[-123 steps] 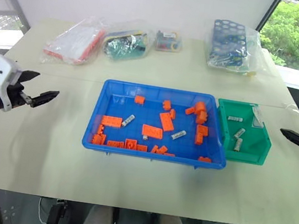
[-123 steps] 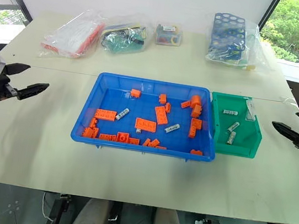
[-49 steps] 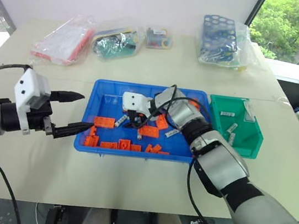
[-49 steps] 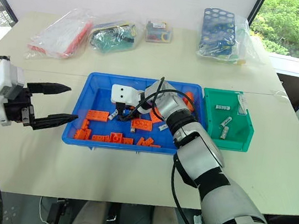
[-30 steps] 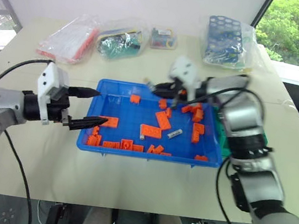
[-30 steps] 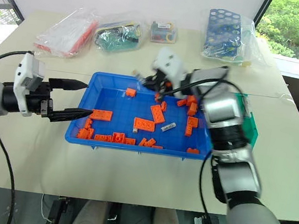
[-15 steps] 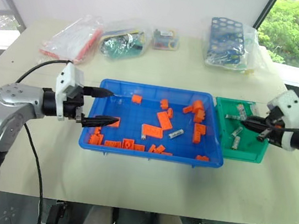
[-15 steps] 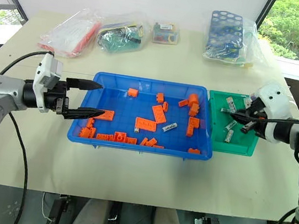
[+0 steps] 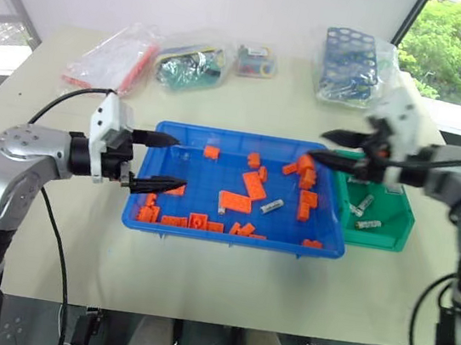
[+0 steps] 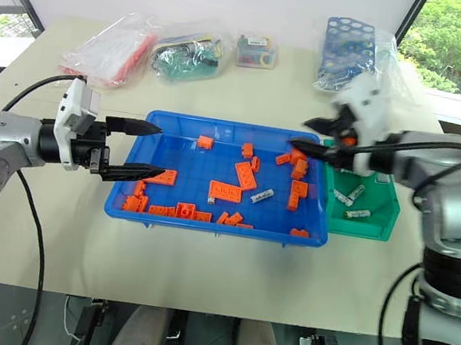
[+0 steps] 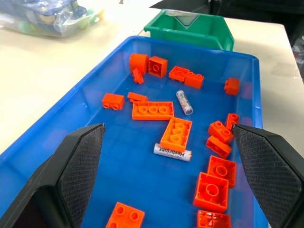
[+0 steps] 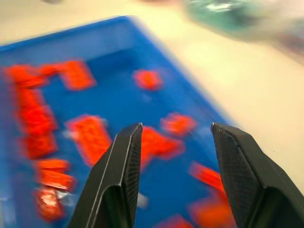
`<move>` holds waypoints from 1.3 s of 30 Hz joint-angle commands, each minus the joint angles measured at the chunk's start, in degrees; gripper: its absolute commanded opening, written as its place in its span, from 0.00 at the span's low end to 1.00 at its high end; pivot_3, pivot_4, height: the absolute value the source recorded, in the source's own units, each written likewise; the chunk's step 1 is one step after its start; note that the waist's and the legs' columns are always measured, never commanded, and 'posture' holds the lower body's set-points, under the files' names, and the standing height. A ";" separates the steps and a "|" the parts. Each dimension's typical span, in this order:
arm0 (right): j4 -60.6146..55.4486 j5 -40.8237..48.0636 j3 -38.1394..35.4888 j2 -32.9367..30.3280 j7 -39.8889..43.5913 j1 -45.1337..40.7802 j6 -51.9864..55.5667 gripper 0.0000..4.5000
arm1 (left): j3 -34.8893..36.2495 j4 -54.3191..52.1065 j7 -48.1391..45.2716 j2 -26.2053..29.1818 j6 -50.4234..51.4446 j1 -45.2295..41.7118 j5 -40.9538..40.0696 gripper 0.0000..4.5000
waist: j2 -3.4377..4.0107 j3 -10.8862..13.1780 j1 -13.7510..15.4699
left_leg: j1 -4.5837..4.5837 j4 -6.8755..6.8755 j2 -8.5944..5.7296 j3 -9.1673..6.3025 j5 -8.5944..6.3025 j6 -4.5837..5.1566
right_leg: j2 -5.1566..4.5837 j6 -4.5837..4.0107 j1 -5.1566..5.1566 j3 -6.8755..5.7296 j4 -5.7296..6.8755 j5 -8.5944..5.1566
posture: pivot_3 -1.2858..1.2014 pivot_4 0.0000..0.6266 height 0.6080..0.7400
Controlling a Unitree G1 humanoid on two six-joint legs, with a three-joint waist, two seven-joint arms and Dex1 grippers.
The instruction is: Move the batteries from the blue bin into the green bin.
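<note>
I will next use my right gripper to pick up the battery (image 9: 221, 209) beside the flat orange brick by the battery's plus-marked end. Then I will move it into the green bin (image 9: 387, 219).
The blue bin (image 9: 230, 238) sits mid-table, holding orange bricks and two batteries (image 9: 271, 206) (image 9: 222, 211); the left wrist view shows these batteries (image 11: 173, 152) (image 11: 184, 102) too. The green bin (image 9: 387, 219) stands against its right side, and several batteries (image 9: 362, 200) lie in it. My left gripper (image 9: 171, 164) hovers open over the blue bin's left end, nothing between its fingers (image 11: 80, 161). At the blue bin's far right corner, beside the green bin, my right gripper (image 9: 320, 145) hangs open and empty. Its fingers (image 12: 123, 161) point over the bricks.
Orange bricks (image 9: 235, 201) are scattered through the blue bin. Along the table's far side lie clear bags of parts (image 9: 113, 57) (image 9: 197, 58) (image 9: 259, 61) and a bagged blue rack (image 9: 354, 57). Bare tabletop (image 9: 215, 282) lies in front of the bins.
My right gripper went from the blue bin's far rim to the green bin, opened there, then swung back to the blue bin's right corner. The left gripper moved right, to over the blue bin's left end.
</note>
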 commanded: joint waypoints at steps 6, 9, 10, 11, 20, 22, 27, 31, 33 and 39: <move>7.83 -5.39 16.80 5.36 2.16 -0.48 -12.78 0.98 | 1.10 -4.13 0.33 0.95 1.63 0.41 -0.95 1.00 | -0.04 0.01 -0.04 | -0.02 0.07 -0.05 0.01 -0.01 0.02 | -0.04 0.00 0.02 -0.01 0.00 0.00 | 0.52 0.24 1.00; 12.47 -6.94 19.07 7.78 2.23 -1.81 -15.29 0.98 | 1.93 -4.50 1.41 0.85 2.24 0.11 -1.01 1.00 | -0.04 0.01 -0.14 | -0.01 0.06 -0.06 0.00 -0.01 0.02 | 0.03 0.00 0.00 -0.01 0.02 0.00 | 0.52 0.24 1.00; 13.84 -7.58 19.71 8.32 2.40 -2.09 -16.25 0.98 | 2.37 -4.71 1.74 0.91 2.57 0.17 -1.21 1.00 | -0.04 0.01 -0.16 | -0.01 0.07 -0.06 0.00 -0.01 0.02 | 0.06 0.00 0.00 -0.01 0.04 0.00 | 0.52 0.24 1.00; 14.94 -7.89 20.10 8.77 2.72 -2.29 -16.79 0.98 | 2.71 -4.95 1.98 1.04 2.84 0.29 -1.39 1.00 | -0.04 0.01 -0.16 | -0.01 0.06 -0.05 0.00 -0.01 0.02 | 0.06 0.00 -0.01 -0.01 0.04 0.00 | 0.52 0.24 1.00; 24.98 -11.88 22.51 11.46 5.30 -2.20 -25.12 0.93 | 5.36 -7.46 3.40 2.28 4.02 3.09 -2.57 1.00 | -0.04 0.01 -0.11 | 0.00 0.07 -0.05 0.01 -0.01 0.02 | 0.06 0.00 0.00 -0.01 0.05 0.00 | 0.52 0.24 1.00; 25.58 -11.79 22.05 11.94 5.83 -2.27 -25.68 0.80 | 5.57 -7.54 3.55 2.46 4.12 3.15 -2.65 1.00 | -0.04 0.01 -0.09 | 0.01 0.07 -0.05 0.00 -0.01 0.02 | 0.06 0.00 0.00 -0.01 0.06 0.00 | 0.52 0.24 1.00; 24.73 -11.24 20.39 12.82 5.42 -2.88 -24.93 0.35 | 5.76 -7.49 3.88 2.66 4.45 2.74 -2.99 1.00 | -0.04 0.01 -0.12 | 0.00 0.07 -0.04 0.00 -0.01 0.02 | 0.05 0.00 0.00 -0.01 0.06 0.00 | 0.52 0.24 1.00; 25.11 -10.03 17.95 15.46 4.09 -6.63 -23.79 0.35 | 5.42 -6.75 3.78 2.76 3.89 2.54 -2.89 1.00 | -0.04 0.01 -0.30 | 0.01 0.06 -0.04 0.00 -0.01 0.02 | 0.06 0.00 0.00 -0.01 0.07 0.00 | 0.52 0.24 1.00; 27.55 -9.81 16.78 19.26 1.85 -10.79 -23.62 0.35 | 4.98 -6.03 3.59 2.55 3.43 2.17 -2.58 1.00 | -0.03 0.01 -0.66 | 0.01 0.06 -0.03 0.02 -0.01 0.02 | 0.07 0.00 -0.05 0.01 0.11 0.01 | 0.52 0.24 1.00; 34.35 -11.93 20.03 33.46 -4.24 -15.89 -21.85 0.51 | 2.82 -4.70 3.35 0.98 2.39 0.46 -1.75 1.00 | -0.07 -0.01 -0.47 | 0.04 0.01 0.10 -0.01 -0.02 0.01 | 0.22 -0.03 -0.05 0.00 0.13 0.00 | 0.52 0.24 1.00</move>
